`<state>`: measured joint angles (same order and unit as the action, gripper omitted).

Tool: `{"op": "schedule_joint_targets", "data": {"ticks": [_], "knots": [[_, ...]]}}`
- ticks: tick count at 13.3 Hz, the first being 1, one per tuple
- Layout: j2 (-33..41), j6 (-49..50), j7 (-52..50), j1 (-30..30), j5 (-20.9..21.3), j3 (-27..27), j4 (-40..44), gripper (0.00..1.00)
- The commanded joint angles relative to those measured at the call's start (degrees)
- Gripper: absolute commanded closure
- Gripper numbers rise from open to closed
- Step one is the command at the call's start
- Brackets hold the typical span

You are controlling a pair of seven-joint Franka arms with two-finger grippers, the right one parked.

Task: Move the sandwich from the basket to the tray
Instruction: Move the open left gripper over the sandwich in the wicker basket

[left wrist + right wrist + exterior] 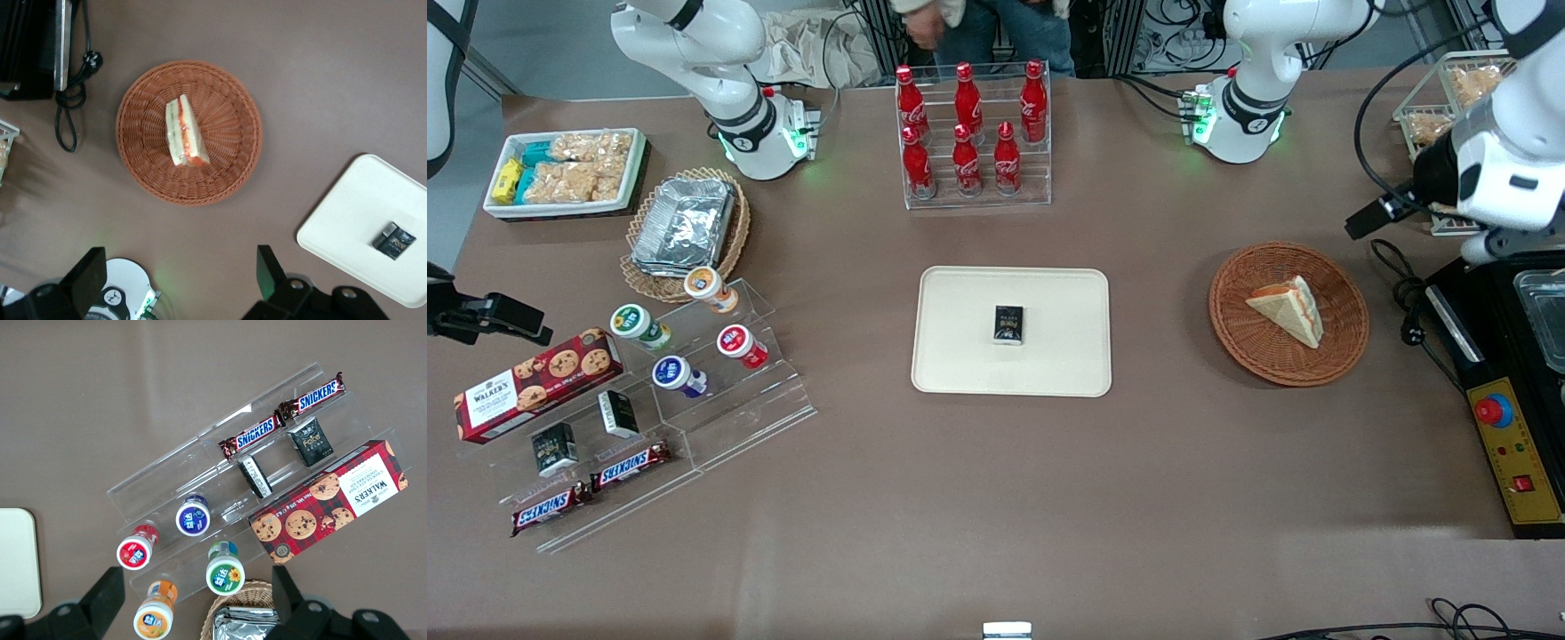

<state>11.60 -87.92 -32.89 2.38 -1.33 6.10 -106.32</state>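
My left gripper grabs the sandwich by its flat, facing bread sides next, since the wedge narrows to a pointed tip (1315, 343) (183, 99).
The sandwich (1288, 308) (186, 132), a white bread wedge with red and green filling along its cut edge, lies in the round reddish-brown basket (1232, 331) (140, 163). The cream tray (960, 356) (347, 223) sits on the table beside the basket, toward the parked arm's end, with a small black box (1008, 324) (393, 240) on it. My left gripper (177, 277) hangs high above the table, open wide and holding nothing. It is clear of the basket and over the table between the basket and the arm's base (123, 287).
A black machine with a red button (1507, 418) and a coiled cable (1405, 302) lie beside the basket at the working arm's end. A rack of red bottles (971, 133) stands farther from the camera than the tray. A wire basket of snacks (1449, 98) is near the arm.
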Motion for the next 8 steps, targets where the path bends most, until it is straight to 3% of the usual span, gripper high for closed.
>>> {"op": "schedule_joint_targets", "data": {"ticks": [1, 5, 8], "knots": [[8.8, -5.4, -3.1, 0.3, 0.5, -0.1, -12.6, 0.00], [11.0, -10.6, -12.9, 0.3, 0.5, 0.1, -18.0, 0.00], [10.7, -12.9, -13.7, 0.3, 0.5, 0.1, -19.9, 0.00]]}}
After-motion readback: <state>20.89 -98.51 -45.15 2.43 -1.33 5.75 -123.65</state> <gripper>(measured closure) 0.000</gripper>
